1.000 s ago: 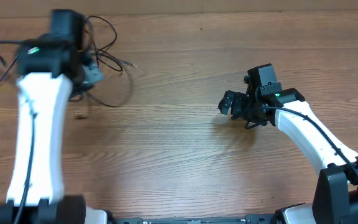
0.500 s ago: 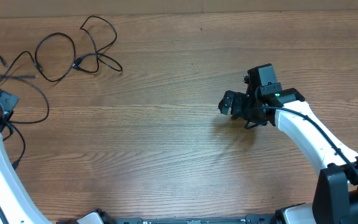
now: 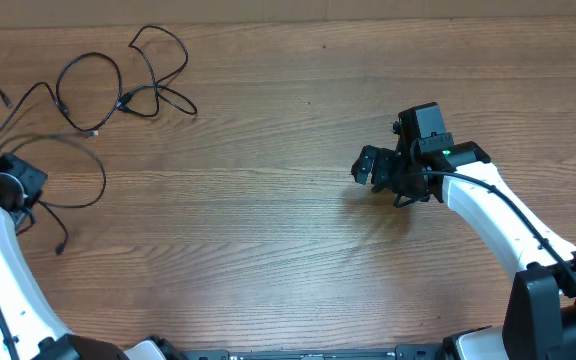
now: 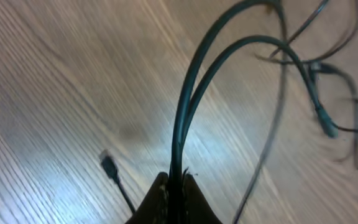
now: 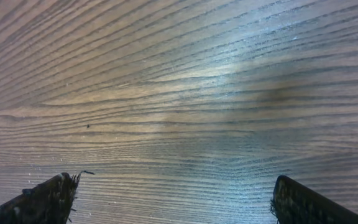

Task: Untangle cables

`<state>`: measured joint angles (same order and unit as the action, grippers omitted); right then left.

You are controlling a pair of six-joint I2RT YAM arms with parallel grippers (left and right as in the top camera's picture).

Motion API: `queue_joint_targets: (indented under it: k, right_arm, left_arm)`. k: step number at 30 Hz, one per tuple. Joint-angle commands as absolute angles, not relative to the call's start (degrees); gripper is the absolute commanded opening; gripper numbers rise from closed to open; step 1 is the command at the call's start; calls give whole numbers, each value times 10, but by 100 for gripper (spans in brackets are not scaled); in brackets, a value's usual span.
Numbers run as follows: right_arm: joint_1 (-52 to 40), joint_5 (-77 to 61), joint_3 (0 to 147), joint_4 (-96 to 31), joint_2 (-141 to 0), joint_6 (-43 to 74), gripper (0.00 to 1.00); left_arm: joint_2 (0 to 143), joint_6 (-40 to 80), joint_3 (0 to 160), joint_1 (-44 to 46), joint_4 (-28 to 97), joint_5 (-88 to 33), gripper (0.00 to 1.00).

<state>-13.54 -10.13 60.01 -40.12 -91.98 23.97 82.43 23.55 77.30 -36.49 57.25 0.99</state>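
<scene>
The left gripper will keep holding the cable and should move about 6 cm down and about 3 cm to the left before letting go, because the cable would fall against the loose loops, where its arched part reaches, if the gripper opened now.
Thin black cables lie at the table's far left. One cable (image 3: 88,72) forms loose loops near the back edge. My left gripper (image 3: 13,185) is shut on another cable (image 3: 78,200), whose loop trails right and whose end hangs toward the front. In the left wrist view, the jaws (image 4: 176,186) pinch a doubled strand of that cable (image 4: 194,81), and a small plug end (image 4: 109,165) lies on the wood beside them. My right gripper (image 3: 368,168) is open and empty at mid-right, with only bare wood between its fingertips (image 5: 173,196).
The wooden table (image 3: 268,250) fills the view. Its back edge runs along the top of the overhead view. My right arm's white link (image 3: 498,225) reaches in from the front right corner.
My left arm has swung from the back left toward the left edge and front, pulling one cable away from the looped one. The right arm has not moved.
</scene>
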Motion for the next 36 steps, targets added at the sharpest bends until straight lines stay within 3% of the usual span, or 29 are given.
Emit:
queue_joint_targets:
  k: [1, 8, 13, 14, 15, 17, 19, 20, 25, 31, 36]
  right_arm:
    - [-134, -101, 611, -400, -908, 240, 100]
    - [-134, -101, 611, -400, -908, 240, 100]
    - [-134, -101, 611, -400, -908, 240, 100]
    - [-134, -101, 611, -400, -908, 240, 100]
    - [-134, -101, 611, -400, -908, 240, 100]
    - [-134, -101, 611, -400, -908, 240, 100]
    - [-134, -101, 611, -400, -908, 240, 100]
    - [-134, -101, 611, -400, -908, 240, 100]
    - [-134, -101, 611, -400, -908, 240, 100]
    - [-134, -101, 611, -400, -908, 240, 100]
    - [-134, -101, 611, -400, -908, 240, 100]
  left_arm:
    - [833, 234, 726, -369, 526, 71, 4]
    - [836, 238, 653, -369, 422, 81, 7]
    - [837, 238, 653, -378, 418, 105, 7]
    - [836, 239, 659, -387, 424, 91, 34]
    - [836, 237, 664, -393, 431, 86, 44]
    - [835, 237, 674, -406, 444, 58, 52]
    - [834, 224, 688, -420, 455, 13, 79]
    - [834, 224, 693, -426, 461, 1, 100]
    - [834, 222, 703, -443, 467, -93, 99]
    - [834, 153, 703, -407, 429, -290, 100]
    - [805, 122, 703, -336, 426, -296, 100]
